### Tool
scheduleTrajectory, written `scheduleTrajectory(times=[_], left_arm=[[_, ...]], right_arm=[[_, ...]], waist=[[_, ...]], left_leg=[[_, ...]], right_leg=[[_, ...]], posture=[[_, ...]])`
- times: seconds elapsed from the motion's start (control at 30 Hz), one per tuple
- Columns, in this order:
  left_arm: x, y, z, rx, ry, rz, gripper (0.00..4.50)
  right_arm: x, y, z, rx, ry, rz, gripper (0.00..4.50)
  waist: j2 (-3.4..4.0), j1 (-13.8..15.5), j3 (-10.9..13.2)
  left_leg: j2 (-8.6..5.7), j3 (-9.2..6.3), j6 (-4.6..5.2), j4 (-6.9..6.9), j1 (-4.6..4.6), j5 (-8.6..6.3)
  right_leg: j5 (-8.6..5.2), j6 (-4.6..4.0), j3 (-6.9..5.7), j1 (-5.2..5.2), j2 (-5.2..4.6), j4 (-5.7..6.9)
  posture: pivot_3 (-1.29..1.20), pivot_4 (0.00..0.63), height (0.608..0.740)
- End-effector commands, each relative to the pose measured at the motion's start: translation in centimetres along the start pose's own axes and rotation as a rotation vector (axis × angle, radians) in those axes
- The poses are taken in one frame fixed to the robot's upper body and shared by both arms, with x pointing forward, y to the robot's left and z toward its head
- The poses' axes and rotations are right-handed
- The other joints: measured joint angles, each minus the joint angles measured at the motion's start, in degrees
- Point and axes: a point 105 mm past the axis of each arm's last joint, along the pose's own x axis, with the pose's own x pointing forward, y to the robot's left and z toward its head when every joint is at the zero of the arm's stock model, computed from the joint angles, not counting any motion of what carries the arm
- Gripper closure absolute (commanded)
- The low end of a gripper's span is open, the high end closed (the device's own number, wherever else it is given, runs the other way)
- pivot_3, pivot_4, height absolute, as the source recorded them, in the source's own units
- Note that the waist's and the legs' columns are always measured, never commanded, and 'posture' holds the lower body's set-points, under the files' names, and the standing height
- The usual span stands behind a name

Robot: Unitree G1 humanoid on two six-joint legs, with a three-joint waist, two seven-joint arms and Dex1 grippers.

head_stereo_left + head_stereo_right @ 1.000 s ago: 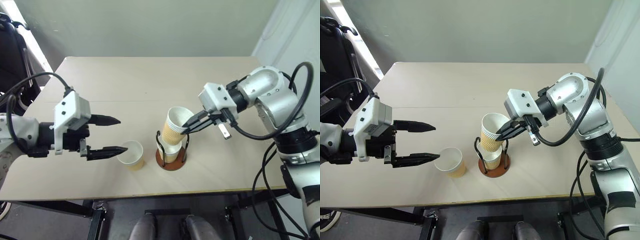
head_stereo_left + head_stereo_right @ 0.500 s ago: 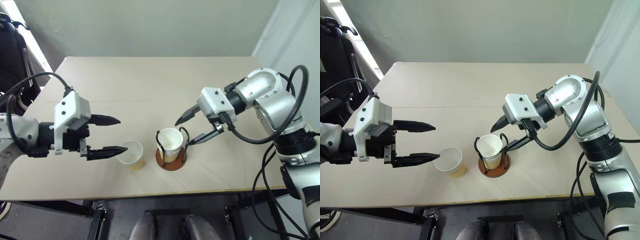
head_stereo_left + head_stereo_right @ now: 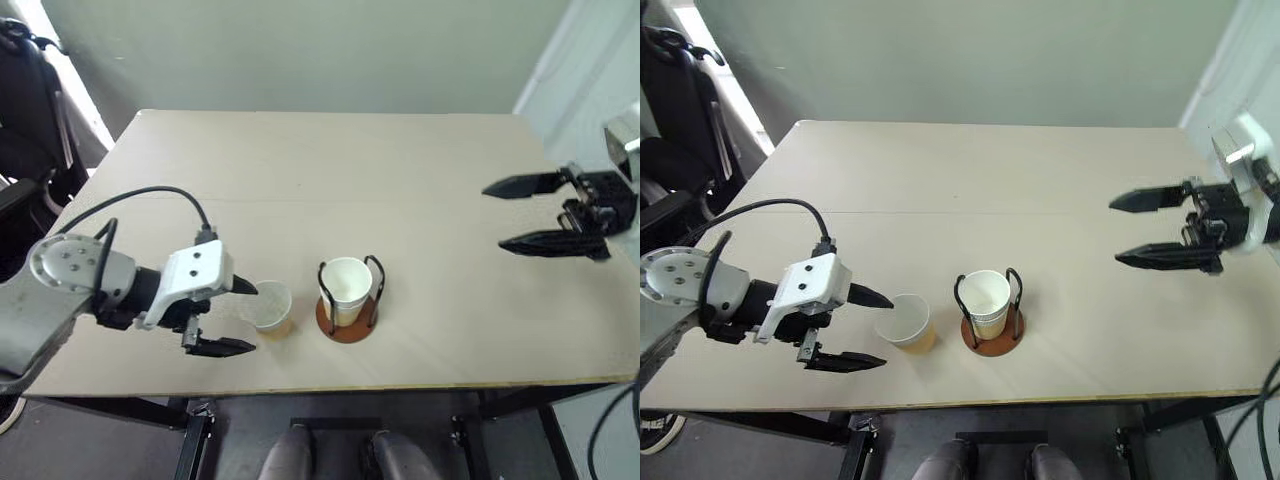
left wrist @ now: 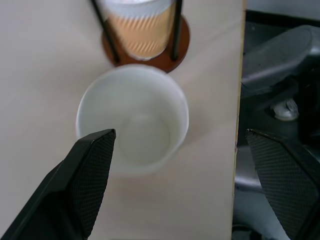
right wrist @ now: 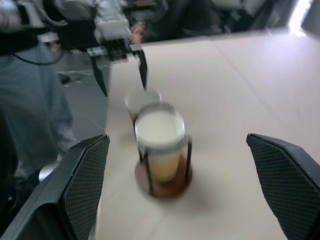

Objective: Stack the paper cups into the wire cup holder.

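Observation:
My fingers are above and short of the cup's rim in the left wrist view. My left gripper needs to go down toward the rim of the cup on the table before it closes on the cup.
Nested paper cups (image 3: 346,285) stand upright inside the wire cup holder (image 3: 349,328), between its black wire loops. A third paper cup (image 3: 270,306) stands upright on the table just left of the holder, its white inside (image 4: 132,120) showing. My left gripper (image 3: 250,318) is open and low at this cup's left side, one fingertip at the rim's far side and the other near the table's front edge. Far to the right, above the table, my right gripper (image 3: 495,216) is open and empty, pointing left toward the holder (image 5: 162,182).
The tan table (image 3: 330,180) is bare behind the cups and its front edge (image 3: 400,387) runs just below them. A dark chair (image 3: 680,120) stands off the table's left side.
My right gripper opened, the cup it held dropped into the holder onto the cup there, and the arm swung away to the right. My left gripper sank toward the loose cup.

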Motion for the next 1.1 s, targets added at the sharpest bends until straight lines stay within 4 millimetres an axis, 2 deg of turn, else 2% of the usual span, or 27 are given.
scheduleTrajectory(times=[0.03, 0.13, 0.23, 0.4, 0.43, 0.57, 0.8, 0.9, 1.03, 1.1], left_arm=[[1.2, -0.2, -0.1, 0.032, 0.022, -0.034, 0.00], [2.2, -0.3, -0.7, 0.031, 0.054, -0.046, 0.00], [2.9, -0.2, -1.6, 0.047, 0.093, -0.054, 0.64], [3.4, 0.5, -1.3, 0.069, 0.071, -0.041, 2.43], [3.4, 0.7, -1.2, 0.074, 0.070, -0.036, 2.91], [2.3, 1.6, -0.4, 0.096, 0.047, -0.036, 4.42], [0.3, 1.7, 1.6, 0.098, -0.059, -0.073, 4.47], [-2.1, 3.2, 3.7, 0.133, -0.138, -0.008, 4.47], [-6.2, 6.4, 7.2, 0.276, -0.175, 0.137, 4.47], [-6.9, 7.2, 9.0, 0.352, -0.187, 0.159, 4.47]], right_arm=[[-0.2, 1.0, 1.8, -0.088, -0.011, -0.028, 0.05], [0.0, 1.3, 1.8, -0.098, 0.005, -0.043, 0.05], [-0.1, 1.7, 2.0, -0.105, 0.015, -0.052, 0.00], [-0.7, 1.9, 2.1, -0.106, 0.018, -0.087, 0.00], [-0.7, 2.0, 2.2, -0.107, 0.015, -0.089, 0.00], [-1.1, 2.0, 2.0, -0.105, 0.025, -0.107, 0.00], [-1.4, 1.8, 2.0, -0.115, 0.027, -0.134, 0.00], [-1.6, 1.7, 2.0, -0.124, 0.028, -0.145, 0.00], [-1.6, 1.5, 2.0, -0.134, 0.031, -0.156, 0.00], [-1.6, 1.4, 1.9, -0.138, 0.032, -0.159, 0.00]], waist=[[0.13, -0.5, 0.0], [0.09, -0.7, 0.0], [0.09, -0.5, 0.0], [0.07, -0.1, 0.0], [0.07, -0.1, 0.0], [0.07, 0.0, 0.0], [0.07, 0.0, 0.0], [0.05, 0.0, 0.0], [0.05, 0.3, 0.0], [0.05, 0.3, 0.0]], left_leg=[[0.00, 0.00, 0.00, -0.01, 0.04, 0.01], [0.06, -0.01, 0.02, -0.02, 0.32, 0.03], [0.06, -0.06, 0.06, 0.03, 0.35, 0.04], [0.04, -0.07, 0.12, 0.06, 0.27, 0.02], [0.04, -0.08, 0.13, 0.08, 0.25, 0.01], [0.04, -0.09, 0.14, 0.07, 0.25, 0.01], [0.03, -0.08, 0.16, 0.08, 0.23, -0.01], [0.04, -0.09, 0.18, 0.08, 0.24, 0.00], [0.02, -0.18, 0.26, 0.20, 0.16, 0.06], [-0.01, -0.19, 0.31, 0.24, 0.13, 0.02]], right_leg=[[0.01, 0.02, 0.01, 0.00, 0.01, 0.03], [-0.03, 0.09, 0.02, 0.26, 0.11, 0.07], [-0.07, 0.16, 0.02, 0.37, 0.13, 0.02], [-0.03, 0.25, 0.05, 0.40, 0.12, -0.16], [-0.03, 0.27, 0.05, 0.40, 0.12, -0.17], [-0.02, 0.29, 0.05, 0.39, 0.13, -0.16], [-0.02, 0.34, 0.05, 0.39, 0.12, -0.17], [-0.02, 0.35, 0.05, 0.39, 0.13, -0.16], [0.02, 0.41, 0.03, 0.40, 0.13, -0.14], [0.04, 0.44, 0.06, 0.40, 0.12, -0.18]], posture=[[0.00, 0.150, 0.740], [0.00, 0.150, 0.740], [0.00, 0.150, 0.740], [0.00, 0.150, 0.740], [0.00, 0.150, 0.740], [0.00, 0.150, 0.740], [0.00, 0.150, 0.740], [0.00, 0.150, 0.740], [0.00, 0.150, 0.740], [0.00, 0.150, 0.740]])
